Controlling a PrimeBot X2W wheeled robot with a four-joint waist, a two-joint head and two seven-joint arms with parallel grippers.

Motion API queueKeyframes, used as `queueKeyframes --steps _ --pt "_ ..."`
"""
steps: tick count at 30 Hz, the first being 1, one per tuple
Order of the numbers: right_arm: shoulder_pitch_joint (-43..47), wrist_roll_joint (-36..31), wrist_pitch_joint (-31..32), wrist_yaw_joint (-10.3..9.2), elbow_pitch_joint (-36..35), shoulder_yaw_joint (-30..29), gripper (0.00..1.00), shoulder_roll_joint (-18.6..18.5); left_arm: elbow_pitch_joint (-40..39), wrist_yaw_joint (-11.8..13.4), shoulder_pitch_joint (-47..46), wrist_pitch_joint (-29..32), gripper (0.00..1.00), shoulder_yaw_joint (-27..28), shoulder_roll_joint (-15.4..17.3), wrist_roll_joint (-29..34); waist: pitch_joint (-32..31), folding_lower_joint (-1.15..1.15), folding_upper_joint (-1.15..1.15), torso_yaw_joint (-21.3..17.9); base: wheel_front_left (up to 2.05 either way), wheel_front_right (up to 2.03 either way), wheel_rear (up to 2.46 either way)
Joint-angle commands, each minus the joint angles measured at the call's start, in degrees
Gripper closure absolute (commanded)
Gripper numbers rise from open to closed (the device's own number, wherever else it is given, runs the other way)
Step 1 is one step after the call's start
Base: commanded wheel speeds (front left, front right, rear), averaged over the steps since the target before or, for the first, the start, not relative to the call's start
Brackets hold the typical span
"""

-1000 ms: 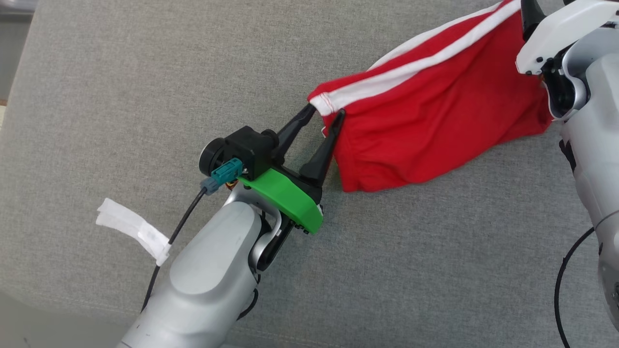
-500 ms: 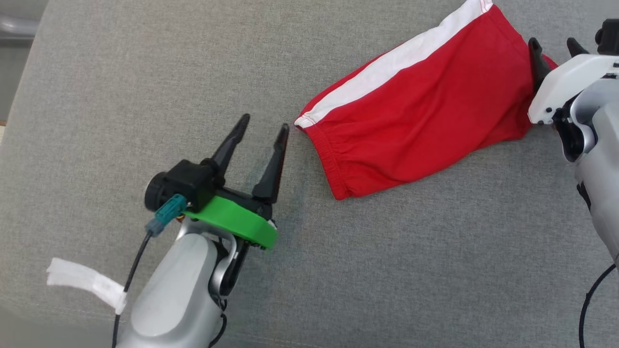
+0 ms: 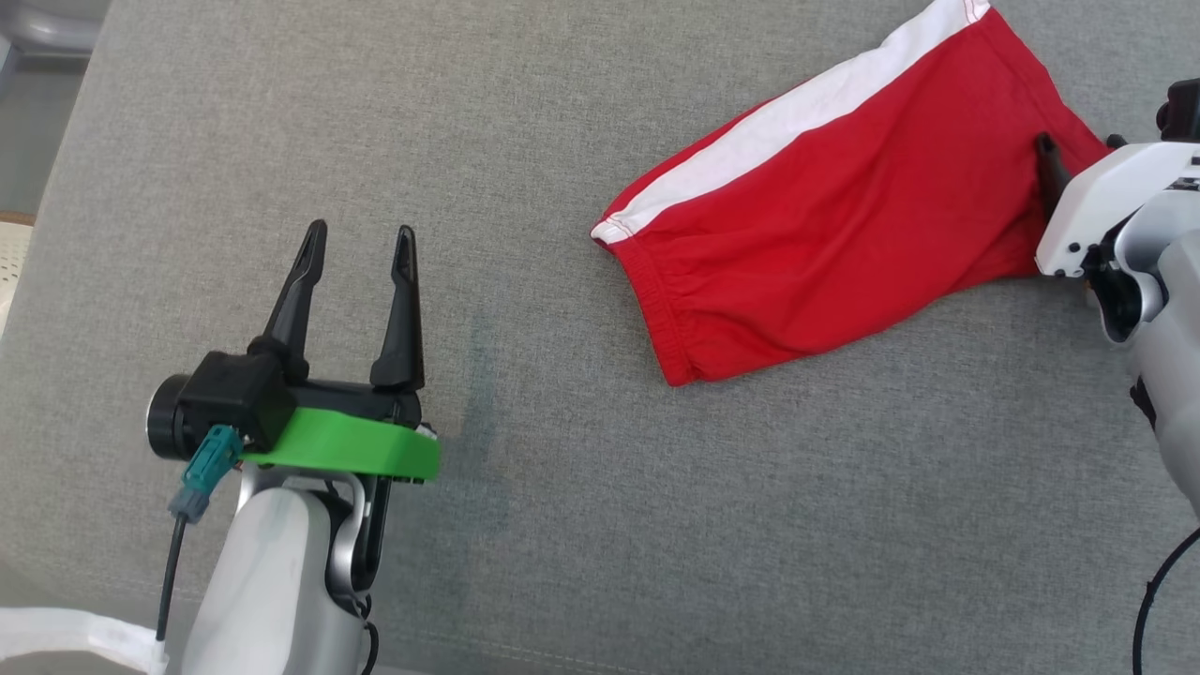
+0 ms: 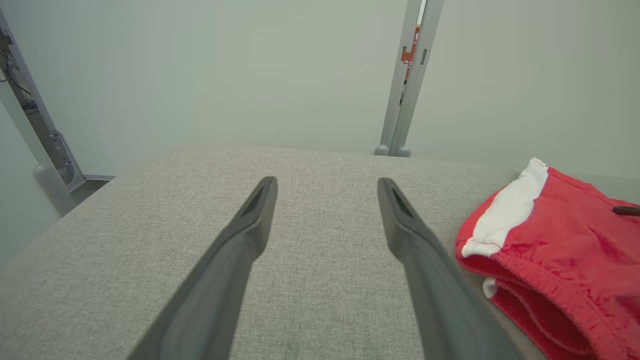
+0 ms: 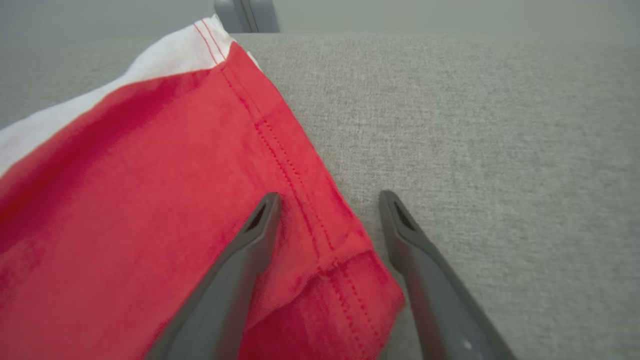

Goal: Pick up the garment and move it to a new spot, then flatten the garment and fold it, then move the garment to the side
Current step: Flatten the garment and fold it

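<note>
Next, my right gripper takes hold of the red shorts by their stitched hem to flatten and fold them.
The garment, red shorts with a white side stripe, lies flat on the grey cushion at the upper right of the head view. My left gripper stands open over bare cushion, well to the left of the elastic waistband. In the left wrist view the left gripper is open with nothing between its fingers, and the garment lies to its right. My right gripper is at the garment's far end. In the right wrist view the right gripper is open and straddles the hem corner of the garment.
A white tape strip hangs from the left arm's cable at the lower left. The cushion's left edge drops to the floor. Beyond the cushion's far edge stand a grey post and a pale wall.
My left gripper let go of the waistband, opened wide and drew back to the left. The garment dropped flat onto the cushion. The right gripper's fingers slid back toward the hem.
</note>
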Motion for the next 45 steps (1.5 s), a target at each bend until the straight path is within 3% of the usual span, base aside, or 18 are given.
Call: queueKeyframes --steps 1,2,3,11,20,31,38,45 --pt "1.16 0.75 1.08 -0.08 0.27 0.61 0.5 0.56 -0.49 -0.27 1.31 -0.16 0.0 0.8 -0.29 0.71 -0.24 0.0 0.0 -0.15 0.0 0.0 0.0" --pt "1.56 1.27 1.27 -0.08 -0.13 0.84 0.82 0.89 -0.55 -0.35 1.69 -0.16 0.0 1.3 -0.32 1.01 -0.4 0.0 0.0 -0.3 0.0 0.0 0.0" --pt "2.07 1.92 1.54 -0.08 -0.55 1.21 1.0 1.25 -0.54 -0.51 2.19 -0.16 0.0 1.91 -0.4 1.34 -0.67 0.0 0.0 -0.55 0.0 0.0 0.0" --pt "6.39 6.7 -0.68 -0.09 -5.92 3.9 1.0 0.69 -0.07 -1.2 4.85 -0.16 0.0 4.4 -0.69 3.55 -4.0 0.0 0.0 -2.89 0.0 0.0 0.0" --pt "16.73 14.39 -4.74 -0.09 -14.37 6.12 1.0 -2.74 0.63 -1.89 8.14 -0.16 0.0 7.05 -0.7 5.09 -9.49 0.0 0.0 -6.42 0.0 0.0 0.0" --pt "32.31 22.79 -9.31 -0.09 -21.35 2.73 1.0 -6.64 0.87 -2.39 10.99 -0.16 0.0 8.33 -0.69 5.79 -12.96 0.0 0.0 -8.71 0.0 0.0 0.0" --pt "36.12 22.88 -10.77 -0.09 -22.81 0.56 1.0 -6.43 0.91 -2.67 12.18 -0.15 0.0 9.73 -0.7 6.62 -13.91 0.0 0.0 -9.48 0.0 0.0 0.0" --pt "34.13 20.57 -11.88 -0.09 -24.74 -0.38 1.0 -4.31 1.34 -2.72 12.46 -0.16 0.0 10.02 -0.7 7.32 -14.47 0.0 0.0 -9.56 0.0 0.0 0.0"
